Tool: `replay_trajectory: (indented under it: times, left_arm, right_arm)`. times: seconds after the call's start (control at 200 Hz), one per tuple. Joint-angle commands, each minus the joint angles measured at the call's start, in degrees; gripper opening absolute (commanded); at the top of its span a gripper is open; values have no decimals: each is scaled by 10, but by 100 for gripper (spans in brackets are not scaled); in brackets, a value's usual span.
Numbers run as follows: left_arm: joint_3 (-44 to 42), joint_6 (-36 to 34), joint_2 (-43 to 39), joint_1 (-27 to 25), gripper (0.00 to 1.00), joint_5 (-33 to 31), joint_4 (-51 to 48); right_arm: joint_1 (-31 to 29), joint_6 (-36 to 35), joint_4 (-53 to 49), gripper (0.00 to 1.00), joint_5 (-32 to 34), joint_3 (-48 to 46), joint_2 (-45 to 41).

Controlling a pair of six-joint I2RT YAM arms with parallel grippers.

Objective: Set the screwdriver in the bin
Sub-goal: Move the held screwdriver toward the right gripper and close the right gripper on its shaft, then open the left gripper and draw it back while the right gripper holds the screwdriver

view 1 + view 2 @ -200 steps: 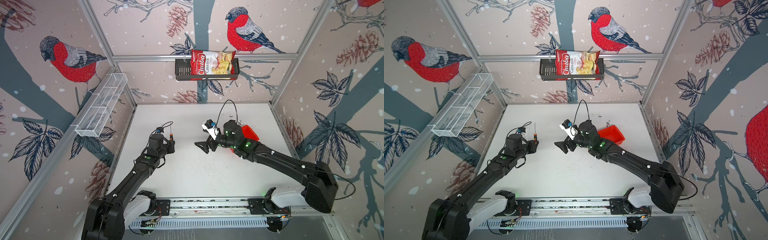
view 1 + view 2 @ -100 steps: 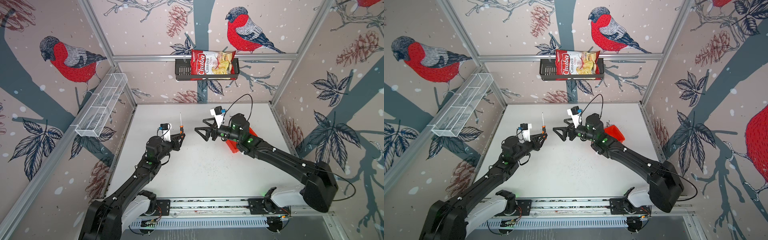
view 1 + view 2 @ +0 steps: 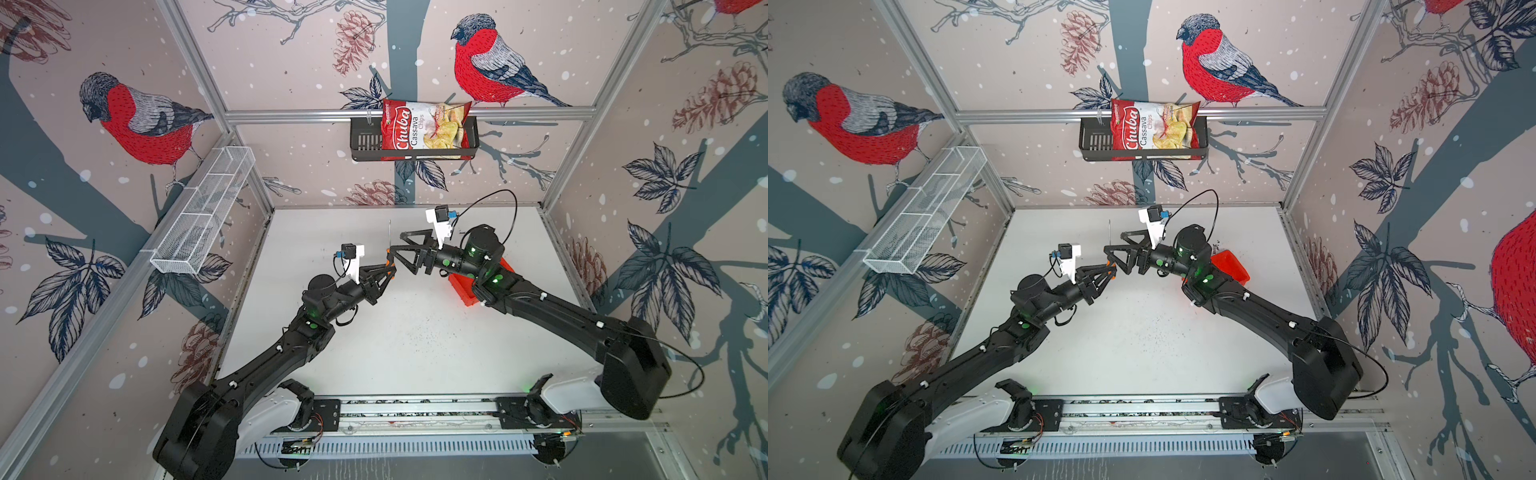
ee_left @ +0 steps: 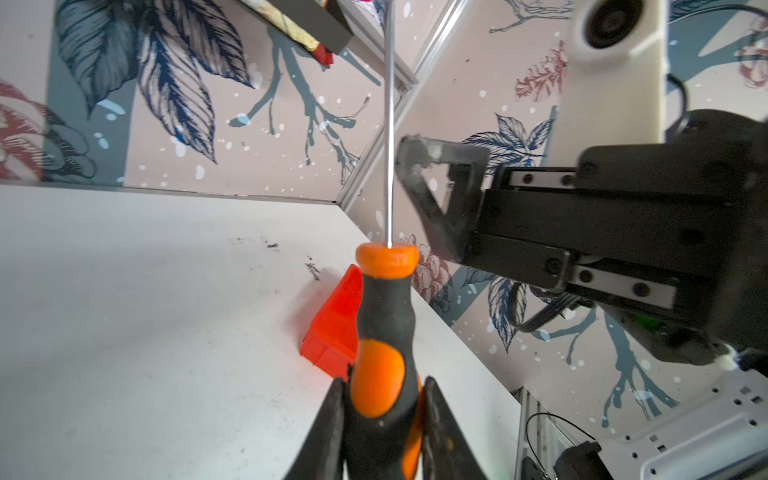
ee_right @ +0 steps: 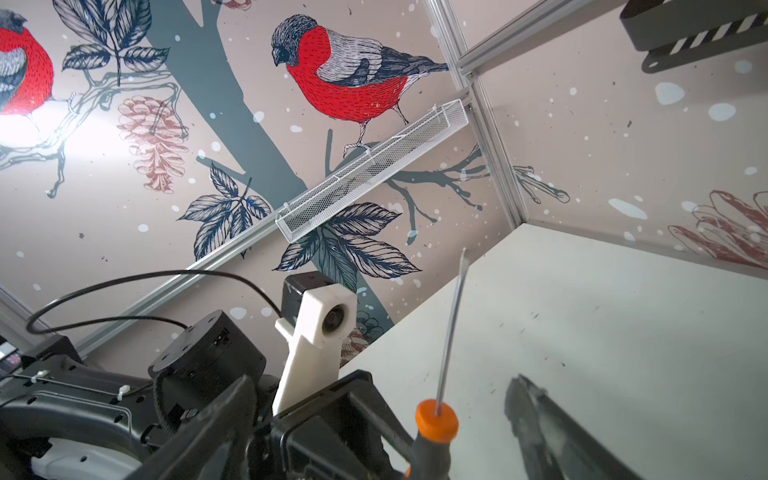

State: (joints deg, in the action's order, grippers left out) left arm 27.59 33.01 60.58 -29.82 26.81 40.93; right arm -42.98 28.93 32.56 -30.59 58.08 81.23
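I need to grab the screwdriver's stem near its orange cap (image 3: 390, 240) (image 5: 442, 385) with my right gripper and leave the screwdriver's handle to my left gripper. Then the screwdriver can go in the bin.
My left gripper (image 3: 390, 271) (image 3: 1111, 272) (image 4: 384, 382) is shut on the lower part of the handle of the screwdriver (image 3: 389, 239) (image 3: 1109, 237) (image 4: 384, 316). It holds the screwdriver upright above the middle of the table, thin shaft pointing up. My right gripper (image 3: 399, 246) (image 3: 1115, 243) (image 5: 380, 380) is open. Its fingers (image 4: 432, 208) stand just short of the shaft of the screwdriver (image 5: 436, 419), above the orange cap, without touching it. The red-orange bin (image 3: 461, 287) (image 3: 1231, 266) (image 4: 332, 320) lies on the table under the right arm, partly hidden by it.
A black slotted basket (image 3: 361, 141) with a chips bag (image 3: 424, 129) hangs on the back wall. A long white mesh tray (image 3: 203, 220) (image 5: 374, 174) is fixed to the left wall. The arms' base rail (image 3: 415, 409) runs along the front edge.
The left arm has lifted the screwdriver and carried it right toward the table's middle. The right gripper has risen and is now close beside the shaft, not yet around it.
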Motion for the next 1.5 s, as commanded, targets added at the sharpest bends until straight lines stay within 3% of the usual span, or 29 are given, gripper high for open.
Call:
replay_trajectory:
  times: [0.0, 0.24, 0.435, 0.786, 1.001, 1.106, 1.196, 1.276, 1.371, 1.496]
  left_arm:
    - [8, -5, 9, -14, 2, 8, 60]
    - [15, -5, 29, -29, 2, 12, 81]
    - [20, -14, 27, -30, 2, 17, 80]
    - [24, -19, 32, -30, 2, 20, 84]
    - [25, -26, 30, -30, 3, 17, 75]
    - [26, -33, 28, -30, 23, 10, 66]
    - [28, -49, 22, -31, 50, 7, 54]
    - [32, -68, 15, -33, 67, -2, 33]
    - [42, -98, 5, -35, 99, -21, -9]
    - [52, -136, -7, -38, 100, -30, -40]
  right_arm:
    - [2, 35, 51, 90, -9, -3, 1]
    - [15, 70, 73, 61, -18, -12, 2]
    - [19, 75, 71, 48, -31, -12, 4]
    - [25, 79, 59, 1, -41, -12, 2]
    - [25, 74, 52, 0, -40, -12, 0]
    - [26, 72, 50, 0, -38, -12, 0]
    - [27, 62, 38, 0, -31, -12, -4]
    - [32, 59, 33, 0, -29, -15, -8]
    - [41, 58, 33, 0, -24, -24, -17]
    - [59, 43, 7, 0, -13, -33, -34]
